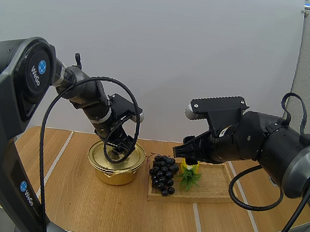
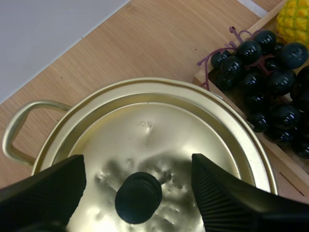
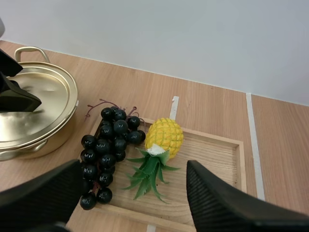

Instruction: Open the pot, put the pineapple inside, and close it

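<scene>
My left gripper will next grab the gold lid by its upright black knob (image 2: 138, 197), as the lid is wider than my open fingers.
A gold pot (image 1: 116, 165) stands left of the wooden tray (image 1: 214, 185), its lid (image 2: 159, 145) on and the black knob (image 2: 138, 197) upright. My left gripper (image 1: 119, 144) hovers open just over the lid, one finger on each side of the knob (image 2: 138, 197), touching nothing. A small yellow pineapple (image 3: 164, 136) with green leaves lies on the tray (image 3: 212, 159) beside a bunch of black grapes (image 3: 107, 150). My right gripper (image 1: 187, 153) hangs open above the pineapple (image 1: 190, 167), holding nothing.
The grapes (image 1: 164, 173) lie on the tray's left end, between pot and pineapple. The tray's right half is bare. Pale tape lines (image 1: 196, 220) cross the wooden table. A white wall stands behind.
</scene>
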